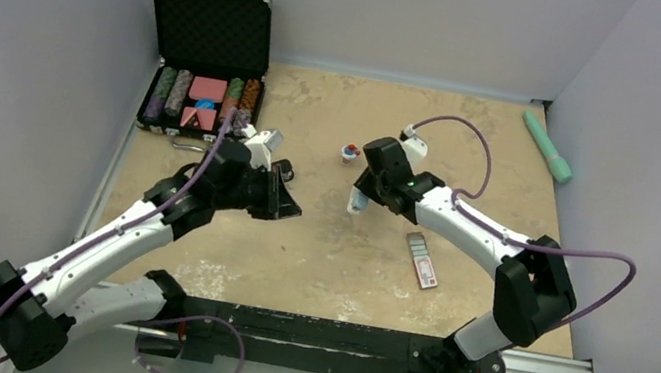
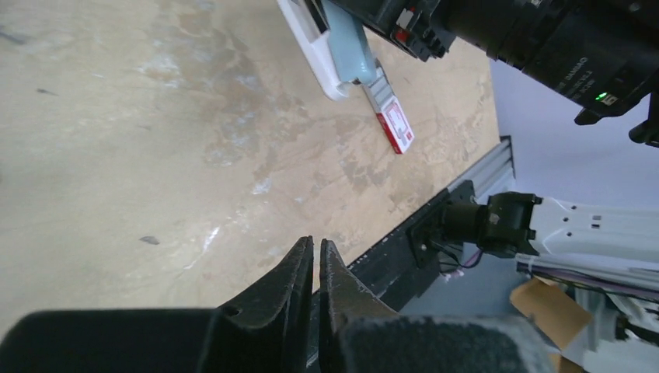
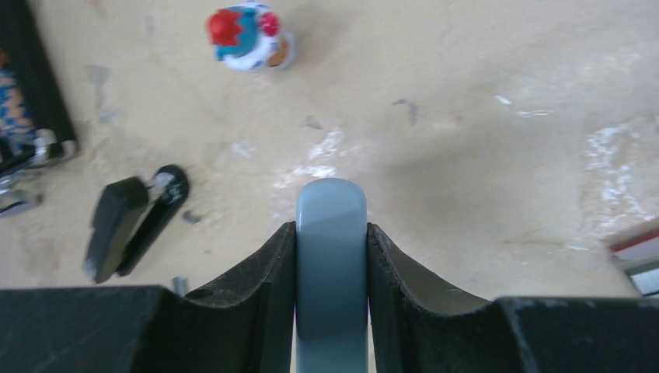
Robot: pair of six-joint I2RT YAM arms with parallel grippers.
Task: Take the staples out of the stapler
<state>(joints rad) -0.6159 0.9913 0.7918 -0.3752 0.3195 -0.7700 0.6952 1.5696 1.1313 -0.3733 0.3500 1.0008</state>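
Observation:
The pale blue-grey bar [image 3: 331, 233] is above the flat table and would fall if I opened now, so my right gripper must keep holding it. I should lower it about 6 cm and move it about 4 cm outward first, then let go.
The black stapler [image 3: 132, 225] lies hinged open on the table, left of my right gripper [image 3: 332, 225] in the right wrist view; silvery metal shows at its far end. Just in front of it lies a tiny grey strip, the staples [image 3: 179, 285]. In the top view my left arm hides the staples and part of the stapler. My right gripper [image 1: 366, 183] is shut on a pale blue-grey bar [image 3: 331, 233], which stands out past its fingertips. To the left, my left gripper [image 1: 290, 208] hangs over the table with its jaws [image 2: 317, 241] shut but for a slit, nothing between them.
An open black case of poker chips [image 1: 205, 64] stands at the back left. A small clown figure [image 1: 349, 153] is beyond the right gripper. A flat red, white and grey pack [image 1: 423, 260] lies to its right. A green stick [image 1: 548, 147] lies at the far right.

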